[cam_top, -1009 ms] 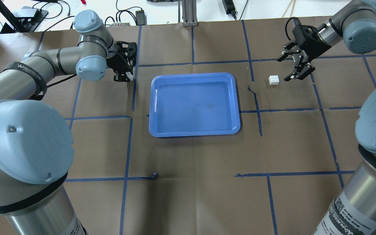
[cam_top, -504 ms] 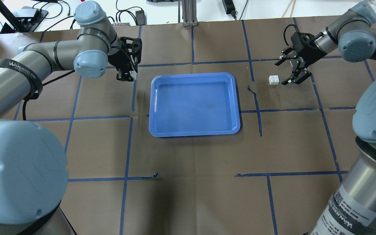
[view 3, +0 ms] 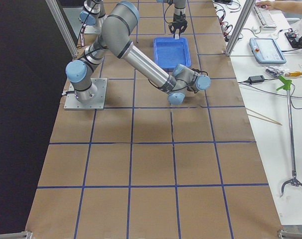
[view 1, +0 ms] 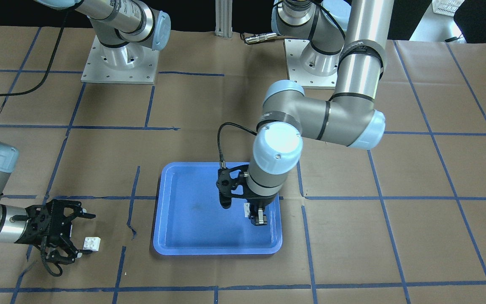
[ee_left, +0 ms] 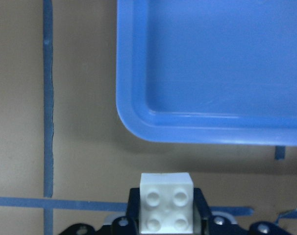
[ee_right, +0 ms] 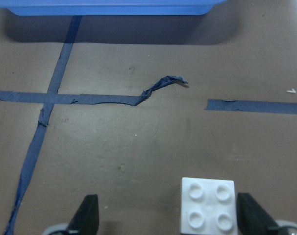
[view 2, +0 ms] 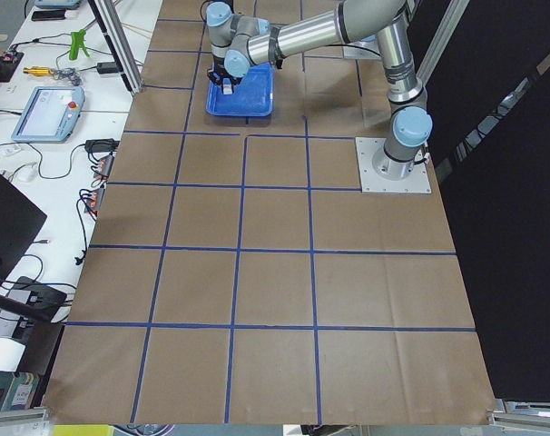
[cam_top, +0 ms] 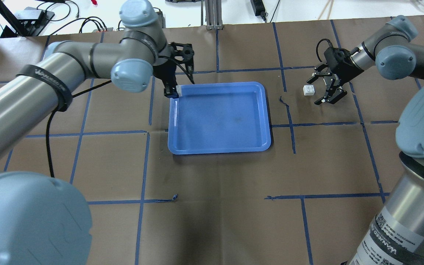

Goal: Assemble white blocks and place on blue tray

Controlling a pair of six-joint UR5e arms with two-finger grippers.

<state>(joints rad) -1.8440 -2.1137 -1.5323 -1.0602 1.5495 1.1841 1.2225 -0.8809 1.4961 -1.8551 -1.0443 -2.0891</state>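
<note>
The right gripper will next hold the other white block by its plain sides, so the pair can be put together on the blue tray [view 1: 211, 223] [ee_right: 114, 9].
The blue tray [cam_top: 219, 147] lies mid-table and holds nothing; it also shows in the front view [view 1: 192, 247] and the left wrist view [ee_left: 212, 63]. My left gripper [cam_top: 172, 92] is shut on one white block [ee_left: 166, 201], held in the air at the tray's far left corner as the overhead view shows it; the front view shows this block too [view 1: 247, 208]. The other white block [cam_top: 309, 89] sits on the paper right of the tray. My right gripper [cam_top: 316, 90] is open and low, its fingers on either side of that block [ee_right: 208, 205], one right up against it.
A curl of loose blue tape [cam_top: 284, 101] lies between the tray and the right block, and shows in the right wrist view [ee_right: 163, 84]. Blue tape lines grid the brown paper. An aluminium post [cam_top: 212, 14] and cables stand at the far edge.
My left gripper has carried its white block rightwards, from left of the tray to the tray's far left corner. My right gripper has edged left and now straddles the other block.
</note>
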